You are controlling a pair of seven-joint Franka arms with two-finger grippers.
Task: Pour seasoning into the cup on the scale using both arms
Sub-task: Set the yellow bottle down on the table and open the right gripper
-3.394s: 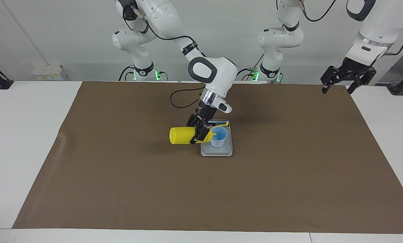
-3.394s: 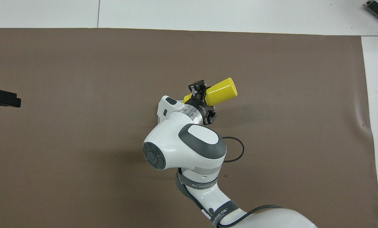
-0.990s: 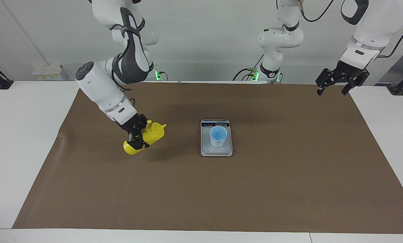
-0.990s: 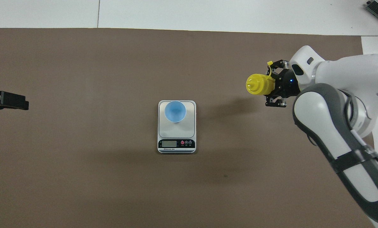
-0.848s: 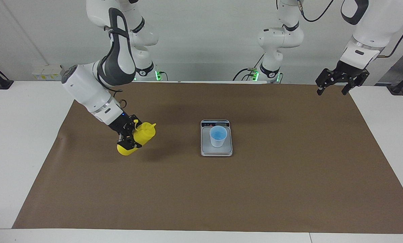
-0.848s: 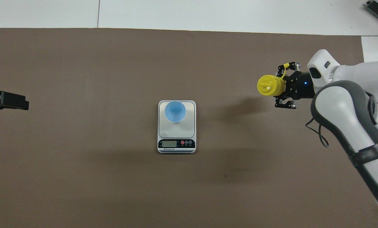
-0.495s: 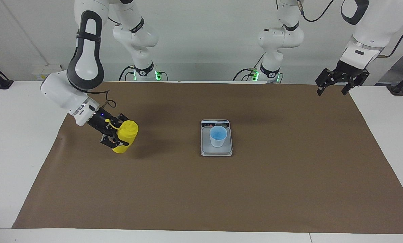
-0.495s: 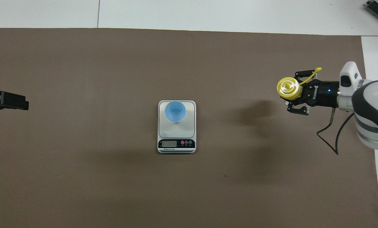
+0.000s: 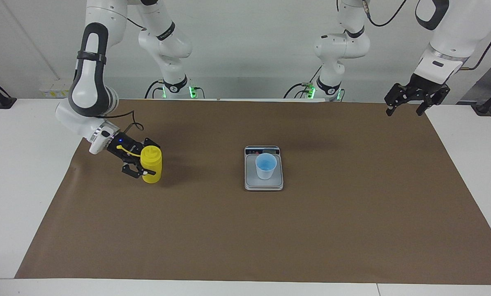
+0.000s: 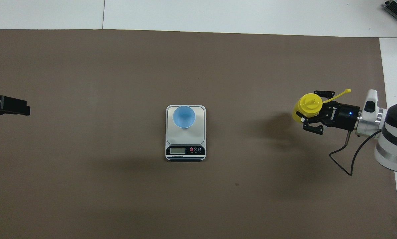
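My right gripper should keep holding the bottle and lower it about 5 cm before letting go, because the yellow bottle's base [image 10: 296, 115] is still apart from its shadow on the brown mat.
The seasoning, a yellow squeeze bottle [image 9: 152, 165] [image 10: 306, 105], is held upright low over the brown mat toward the right arm's end of the table. Its cap strap sticks out sideways. My right gripper [image 9: 143, 162] [image 10: 310, 110] is shut on its body from the side. The bottle's base does not rest on the mat yet. The light-blue cup [image 9: 266, 166] [image 10: 184, 116] stands on the silver scale [image 9: 263, 183] [image 10: 185, 136] at mid-table, well apart from the bottle. My left gripper [image 9: 409, 105] [image 10: 6, 105] hangs open and empty, up over the mat at the left arm's end, and waits.
A brown mat [image 9: 245, 230] covers most of the white table [image 9: 19, 172]. A black cable [image 10: 343, 159] loops from the right wrist just above the mat. Both arm bases [image 9: 175, 88] stand along the robots' edge.
The right arm has carried the bottle away from the scale toward its own end of the table, turned it from tilted to upright and lowered it. The left arm has moved only slightly, a little further in over the mat.
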